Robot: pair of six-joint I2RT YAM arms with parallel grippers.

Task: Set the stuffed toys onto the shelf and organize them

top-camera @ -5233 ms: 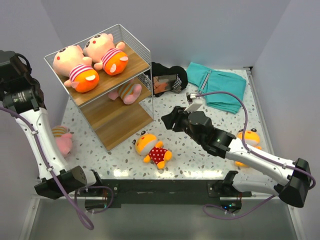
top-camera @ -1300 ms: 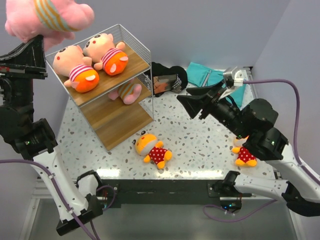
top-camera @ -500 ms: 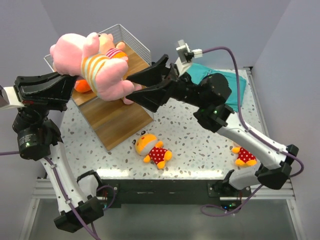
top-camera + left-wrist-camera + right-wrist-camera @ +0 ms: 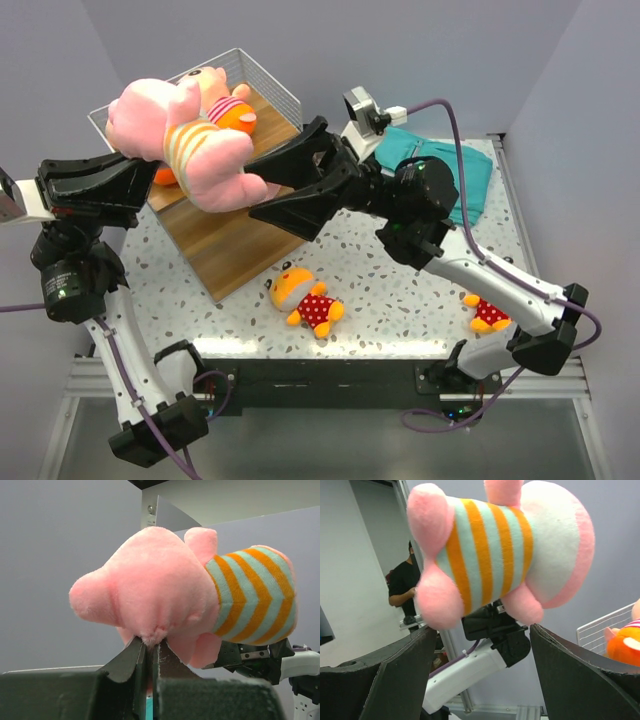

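Note:
My right gripper grabs the pink stuffed toy (image 4: 195,140) by its leg end (image 4: 243,187) next, so the toy's head stays free to go first onto the shelf.
My left gripper (image 4: 150,172) (image 4: 150,647) is shut on a large pink stuffed toy (image 4: 195,140) (image 4: 165,587) with an orange-and-teal striped body, pinching a tuft of its fur and holding it in the air above the shelf (image 4: 235,240). My right gripper (image 4: 252,188) (image 4: 484,629) is open. Its fingers reach in from the right and flank the toy's (image 4: 505,550) leg end without closing on it. Another stuffed toy (image 4: 238,112) (image 4: 625,645) lies on the shelf's top board, mostly hidden. A yellow-headed toy in red polka dots (image 4: 305,298) lies on the table.
A second red polka-dot toy (image 4: 488,312) lies at the front right, half hidden by my right arm. A folded teal cloth (image 4: 455,165) is at the back right. The shelf's white wire mesh side (image 4: 600,630) shows in the right wrist view.
My left arm swung the pink toy from the table on the left up to above the shelf. My right arm came in from the right, and its open fingers now reach the toy's legs.

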